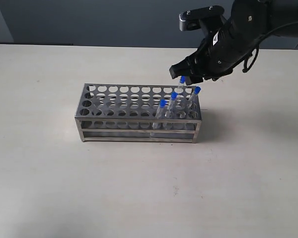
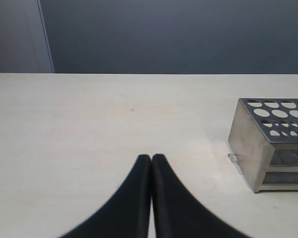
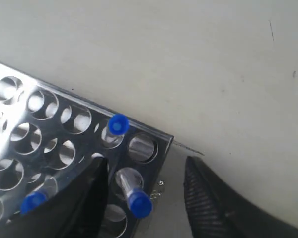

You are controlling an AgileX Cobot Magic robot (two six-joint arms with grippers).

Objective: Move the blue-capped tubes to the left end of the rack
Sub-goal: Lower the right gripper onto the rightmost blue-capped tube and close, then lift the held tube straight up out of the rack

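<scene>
The end tube should be picked up next with my right gripper by its capped upper end (image 1: pixel 196 92) (image 3: pixel 138 200), because the rack's holes close around the tube's lower body.
The steel rack (image 1: pixel 116 115) stands mid-table with four blue-capped tubes at its right end: one at the back (image 1: pixel 182 79), one by the end edge (image 1: pixel 197 90) and two nearer the front (image 1: pixel 174 95) (image 1: pixel 162 103). My right gripper (image 1: pixel 186 75) hovers open just above that end. In the right wrist view its gripper (image 3: pixel 145 163) straddles the rack's corner (image 3: pixel 161 140); the end tube's cap (image 3: pixel 139 203) lies between the fingers without touching them. Two other caps (image 3: pixel 119 124) (image 3: pixel 32 202) show there. My left gripper (image 2: pixel 151 157) is shut and empty over bare table, left of the rack (image 2: pixel 248 144).
The rack's holes left of the tubes (image 1: pixel 114 99) hold nothing. The pale tabletop (image 1: pixel 139 188) stretches around the rack, bounded at the back by a dark grey wall (image 1: pixel 89 20). The right arm's black body (image 1: pixel 243 34) hangs over the table's back right.
</scene>
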